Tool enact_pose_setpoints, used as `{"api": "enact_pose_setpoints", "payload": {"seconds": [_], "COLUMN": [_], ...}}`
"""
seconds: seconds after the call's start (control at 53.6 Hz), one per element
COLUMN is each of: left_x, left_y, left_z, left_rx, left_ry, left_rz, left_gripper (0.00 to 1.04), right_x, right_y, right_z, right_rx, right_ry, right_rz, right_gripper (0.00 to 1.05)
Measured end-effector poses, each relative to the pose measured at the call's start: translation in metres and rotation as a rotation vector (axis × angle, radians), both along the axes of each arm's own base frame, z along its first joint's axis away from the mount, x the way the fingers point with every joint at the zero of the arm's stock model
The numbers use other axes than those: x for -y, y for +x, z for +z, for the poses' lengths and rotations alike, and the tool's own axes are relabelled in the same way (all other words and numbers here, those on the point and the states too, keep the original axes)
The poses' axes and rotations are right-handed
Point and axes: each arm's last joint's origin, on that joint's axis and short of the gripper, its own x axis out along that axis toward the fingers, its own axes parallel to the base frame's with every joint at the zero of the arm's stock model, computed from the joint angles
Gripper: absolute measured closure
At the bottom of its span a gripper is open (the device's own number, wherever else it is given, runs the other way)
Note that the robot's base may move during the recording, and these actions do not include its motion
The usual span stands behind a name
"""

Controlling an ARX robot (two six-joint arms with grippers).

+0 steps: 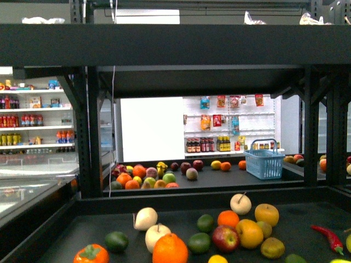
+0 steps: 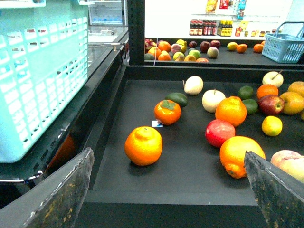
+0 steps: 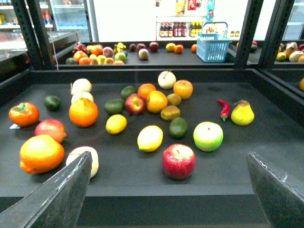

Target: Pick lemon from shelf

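My left gripper takes hold of the light-blue basket (image 2: pixel 42 76) by its brown handle next, so that a place is ready for the lemon.
The lemon (image 3: pixel 150 138), pale yellow and oval, lies on the black deck of the shelf (image 3: pixel 142 183) among several other fruits. A smaller, deeper yellow oval fruit (image 3: pixel 116 124) lies to one side of it and a yellow-green apple (image 3: pixel 207 136) to the other. My right gripper (image 3: pixel 168 156) is open and empty, back at the deck's front rim, with a red apple (image 3: pixel 178 161) between it and the lemon. My left gripper (image 2: pixel 168 152) is open and empty over the front rim of the deck (image 2: pixel 180 166); the lemon is outside that view. Neither gripper shows in the front view.
Oranges (image 2: pixel 143 145) (image 2: pixel 240 155), a persimmon (image 2: pixel 167 112) and a red fruit (image 2: pixel 220 133) lie before the left gripper. A light-blue basket (image 2: pixel 33 71) stands close by it. A red chilli (image 3: pixel 223 109) and a yellow pear (image 3: pixel 242 113) lie further off. A second fruit shelf (image 1: pixel 230 178) holds a blue basket (image 1: pixel 264 161).
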Motion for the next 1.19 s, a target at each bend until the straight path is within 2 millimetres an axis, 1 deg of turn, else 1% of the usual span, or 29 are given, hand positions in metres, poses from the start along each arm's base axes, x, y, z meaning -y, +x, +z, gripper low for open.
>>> {"api": "enact_pose_setpoints", "payload": {"seconds": [0.671,0.69,0.765,0.82,0.858,0.914,0.951,1.026,1.1,1.119,1.193], "left_x": [0.000,0.000,-0.001,-0.002,-0.005,-0.012,-0.021,-0.040,-0.062,-0.065,-0.086], "left_y": [0.000,0.000,0.002,0.006,0.010,0.018,0.030,0.049,0.072,0.075,0.099], "left_z": [0.000,-0.001,-0.001,0.003,0.011,0.031,0.053,0.078,0.098,0.100,0.110], "left_rx": [0.000,-0.027,-0.252,-0.312,-0.323,-0.309,-0.286,-0.270,-0.251,-0.248,-0.235], "left_ry": [0.000,-0.030,-0.219,-0.341,-0.423,-0.535,-0.619,-0.722,-0.810,-0.820,-0.888], "left_rz": [0.000,0.014,0.029,0.019,0.019,0.001,-0.008,-0.003,0.030,0.037,0.088], "left_gripper": [0.08,0.08,0.08,0.08,0.08,0.08,0.08,0.08,0.08,0.08,0.08], "right_x": [0.000,0.000,0.000,0.000,0.000,0.000,0.000,0.000,0.000,0.000,0.000], "right_y": [0.000,0.000,0.000,0.000,0.000,0.000,0.000,0.000,0.000,0.000,0.000], "right_z": [0.000,0.000,0.000,0.000,0.000,0.000,0.000,0.000,0.000,0.000,0.000], "right_rx": [0.000,0.000,0.000,0.000,0.000,0.000,0.000,0.000,0.000,0.000,0.000], "right_ry": [0.000,0.000,0.000,0.000,0.000,0.000,0.000,0.000,0.000,0.000,0.000], "right_rz": [-0.001,-0.001,0.000,0.000,0.000,0.000,0.000,0.000,0.000,0.000,0.000], "right_gripper": [0.07,0.07,0.07,0.07,0.07,0.07,0.07,0.07,0.07,0.07,0.07]}}
